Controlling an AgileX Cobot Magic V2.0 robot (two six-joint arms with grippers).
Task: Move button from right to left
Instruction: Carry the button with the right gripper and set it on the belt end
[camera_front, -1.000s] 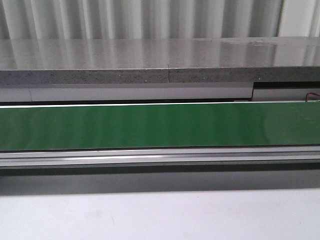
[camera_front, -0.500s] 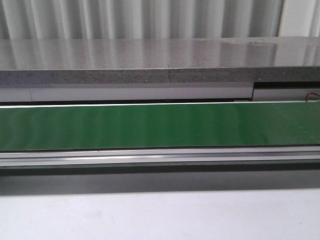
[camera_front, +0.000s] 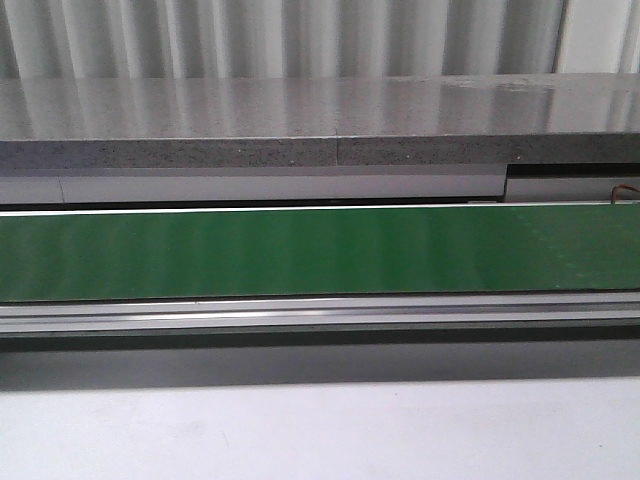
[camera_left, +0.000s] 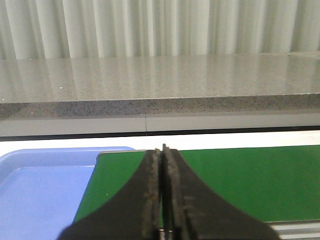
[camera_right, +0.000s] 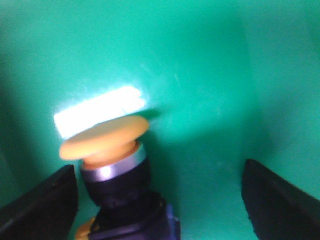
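Observation:
The robot's right gripper is ready to close on the black collar of the button now, as its fingers reach down around the collar in the right wrist view.
In the right wrist view the button lies on a green surface, its orange-yellow mushroom cap above a silver ring, black collar and dark blue body. My right gripper is open, its two black fingers wide apart; the button sits between them, close to one finger and apart from the other. My left gripper is shut with nothing in it, held over the green conveyor belt. Neither gripper nor the button shows in the front view.
A blue tray sits beside the belt's end in the left wrist view. The front view shows the long green belt, its metal rail, a grey stone counter behind and a white tabletop in front.

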